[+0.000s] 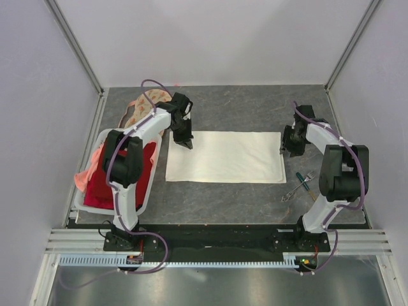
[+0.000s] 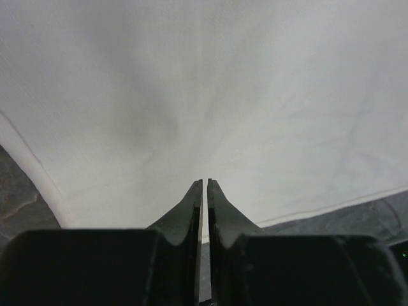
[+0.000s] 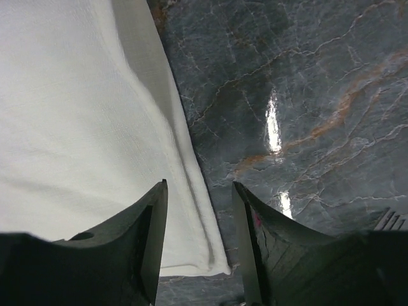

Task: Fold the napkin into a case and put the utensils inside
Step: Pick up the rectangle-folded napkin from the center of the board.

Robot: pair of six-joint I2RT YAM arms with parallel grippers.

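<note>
My right gripper should go lower first and then close on the fold [image 1: 282,154] [image 3: 194,190]. My fingers are above the fold, so they would miss it if I closed now.
The cream-white napkin [image 1: 226,156] lies flat on the dark stone table as a wide folded rectangle. My left gripper [image 1: 185,143] is at its far left corner. In the left wrist view the left gripper [image 2: 205,182] is pressed shut on the napkin [image 2: 204,83], and creases fan out from the tips. My right gripper [image 1: 285,150] is at the napkin's right edge. In the right wrist view the right gripper [image 3: 199,185] is open and straddles the layered edge of the napkin [image 3: 76,115] near its corner. The utensils [image 1: 298,187] lie on the table right of the napkin; fork tines [image 3: 390,220] show in the right wrist view.
A white basket [image 1: 81,196] stands at the left with a red cloth [image 1: 102,185] inside. A peach floral cloth [image 1: 137,111] lies over its far end. White walls close off the table on three sides.
</note>
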